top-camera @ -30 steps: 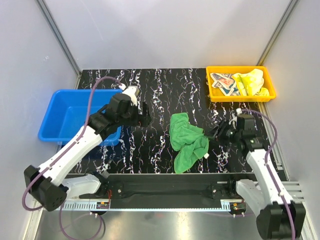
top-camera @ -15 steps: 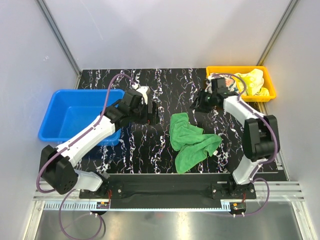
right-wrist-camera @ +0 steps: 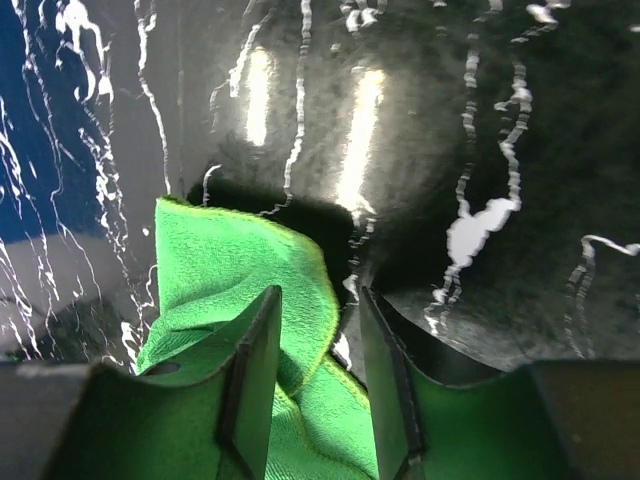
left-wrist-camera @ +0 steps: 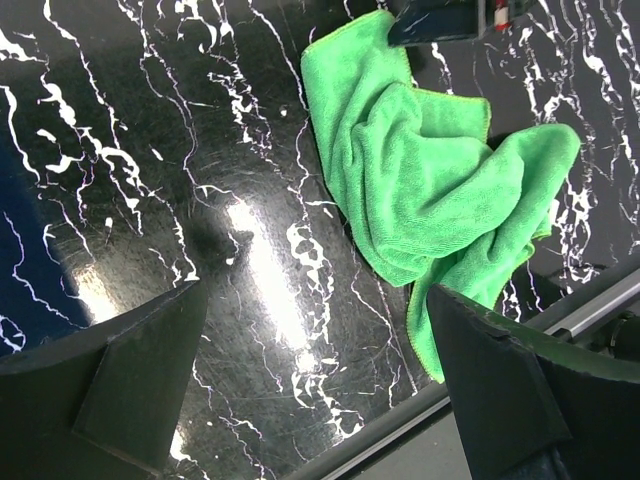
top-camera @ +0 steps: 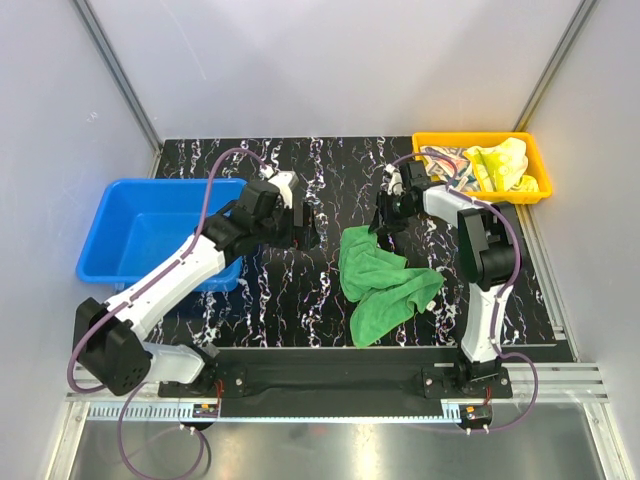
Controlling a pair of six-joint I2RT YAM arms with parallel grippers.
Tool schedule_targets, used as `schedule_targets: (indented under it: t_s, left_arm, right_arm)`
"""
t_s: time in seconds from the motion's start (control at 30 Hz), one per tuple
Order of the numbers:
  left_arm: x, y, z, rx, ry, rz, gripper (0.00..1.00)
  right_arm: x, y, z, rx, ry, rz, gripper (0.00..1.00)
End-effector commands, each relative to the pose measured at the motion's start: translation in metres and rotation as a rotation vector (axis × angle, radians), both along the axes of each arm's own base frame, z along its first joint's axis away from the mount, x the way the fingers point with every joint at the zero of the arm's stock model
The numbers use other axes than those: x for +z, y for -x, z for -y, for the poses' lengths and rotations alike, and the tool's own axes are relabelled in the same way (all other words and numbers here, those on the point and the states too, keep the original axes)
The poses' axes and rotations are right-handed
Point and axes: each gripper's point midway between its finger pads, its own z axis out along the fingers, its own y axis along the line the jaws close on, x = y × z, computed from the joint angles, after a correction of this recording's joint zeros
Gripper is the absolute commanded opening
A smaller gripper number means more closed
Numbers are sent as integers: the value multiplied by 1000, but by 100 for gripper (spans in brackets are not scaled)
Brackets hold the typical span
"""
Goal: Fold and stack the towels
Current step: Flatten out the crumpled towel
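The right gripper grabs the green towel's far corner (top-camera: 371, 234) (right-wrist-camera: 318, 292) next, which leaves another corner free for spreading.
The green towel (top-camera: 385, 285) lies crumpled in the middle of the black marble table; it also shows in the left wrist view (left-wrist-camera: 420, 180) and the right wrist view (right-wrist-camera: 230, 270). My right gripper (top-camera: 382, 218) is at its far corner, with its jaws a little apart astride the towel's edge (right-wrist-camera: 318, 295). My left gripper (top-camera: 305, 228) is wide open and empty above bare table, left of the towel (left-wrist-camera: 315, 300). The pale yellow towel (top-camera: 503, 165) and the multicoloured printed towel (top-camera: 445, 162) lie bunched in the orange tray (top-camera: 480, 138).
A blue bin (top-camera: 100, 272) stands at the left, under the left arm. The orange tray is at the back right corner. The table's front rail runs along the near edge (left-wrist-camera: 420, 420). The right gripper's body shows at the top of the left wrist view (left-wrist-camera: 440, 20).
My right arm swung from the towel's right side up towards the orange tray, then left to the towel's far corner. The towel's right flap spread out. My left gripper shifted slightly right.
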Motion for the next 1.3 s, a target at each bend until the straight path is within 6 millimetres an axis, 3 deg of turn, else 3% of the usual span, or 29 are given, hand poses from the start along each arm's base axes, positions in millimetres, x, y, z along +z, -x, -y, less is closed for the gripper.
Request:
schedule_targets:
  t_s: [0.0,0.13,0.3,0.33,0.4,0.43,0.5,0.53,0.57,0.63,0.67,0.73,0.77,0.83,0.93,1.03,1.07,1.1,1.13,1.17,1.2,1.27]
  left_arm:
    - [31,-6,7,-12,79,80,98]
    - [33,-2,6,-10,86,76,98]
    - [52,5,6,-9,141,98,98]
    - [55,5,4,-2,144,106,98]
    - [63,0,-5,27,140,123,98]
    - [68,-1,-11,39,141,136,98]
    - [74,-12,-28,86,151,144,98]
    - [77,-14,-33,98,164,146,98]
    - [81,-19,-42,119,182,145,98]
    - [83,-23,-48,128,178,152,97]
    - [86,-23,-49,114,156,168,97]
    - [88,-21,-44,80,161,163,97]
    - [88,-21,-43,73,156,162,97]
    - [85,-20,-39,67,155,150,97]
    - [66,-24,-25,61,161,126,96]
    - [43,-27,13,0,164,109,95]
    - [36,-27,22,-24,157,96,93]
    - [13,-30,34,-48,124,47,91]
    - [12,-33,44,-69,118,44,91]
    - [5,-32,54,-94,107,27,90]
    - [-17,-36,62,-101,82,-20,88]
    - [-24,-39,79,-148,97,-36,85]
  right_arm:
    - [14,-13,-17,79,-33,91,43]
    - [13,-19,-21,79,-39,116,35]
    - [34,-30,-34,80,-62,171,4]
    - [42,-28,-39,88,-58,184,1]
    - [77,-21,-49,109,-58,213,0]
    - [104,-11,-61,134,-61,250,0]
    - [126,4,-49,83,40,247,0]
    - [148,13,-38,10,71,264,0]
    - [139,24,1,-130,249,201,0]
    - [152,47,27,-225,319,175,0]
    - [137,64,43,-253,383,130,0]
    - [140,83,58,-296,404,134,0]
    - [123,98,71,-307,445,90,0]
    - [121,110,83,-365,448,83,0]
    - [86,129,110,-497,530,57,0]
    - [60,142,125,-571,579,19,0]
    - [55,143,128,-594,580,16,0]
    - [51,145,127,-614,561,9,0]
    - [44,153,126,-618,538,4,0]
    - [42,151,115,-615,462,7,0]
    - [40,153,109,-634,413,5,0]
    - [36,160,100,-638,316,18,0]
